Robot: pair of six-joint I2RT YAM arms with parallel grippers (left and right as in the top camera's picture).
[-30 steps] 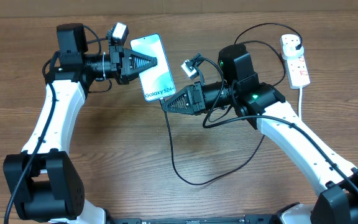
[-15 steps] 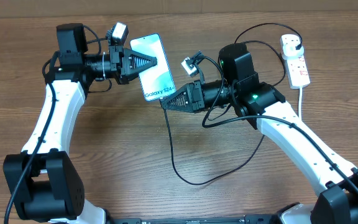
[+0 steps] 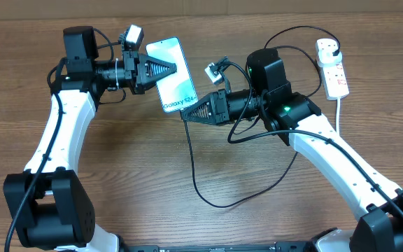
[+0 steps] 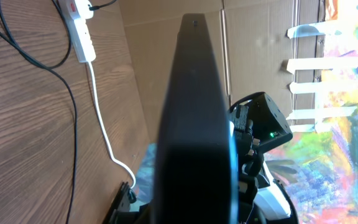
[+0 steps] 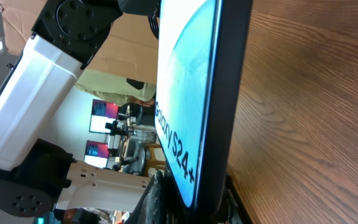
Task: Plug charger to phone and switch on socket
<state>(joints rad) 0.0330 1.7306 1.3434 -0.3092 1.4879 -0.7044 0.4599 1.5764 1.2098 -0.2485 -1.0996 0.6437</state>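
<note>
My right gripper releases the charger connector next, since the phone's lower edge butts against the fingers around the connector, closing the gap.
My left gripper [image 3: 174, 68] is shut on the phone [image 3: 175, 84] and holds it above the table, lit screen up with "Galaxy S24" text. In the left wrist view the phone [image 4: 194, 118] shows as a dark edge-on slab between the jaws [image 4: 191, 214]. My right gripper [image 3: 186, 114] is shut on the charger connector, right at the phone's lower edge. The phone shows at a slant in the middle of the right wrist view, above the jaws [image 5: 194, 204]; the connector tip is hidden. The black charger cable [image 3: 196, 183] hangs from the gripper and loops to the white socket [image 3: 333, 70].
The socket's thick white lead [image 3: 339, 112] runs down the right side. The socket [image 4: 82, 31] and white lead [image 4: 104, 127] also show in the left wrist view. A cardboard wall stands behind the table. The cable loop lies on the wood between the arms.
The right gripper has edged very slightly toward the phone's lower edge. The left arm and phone have not visibly moved.
</note>
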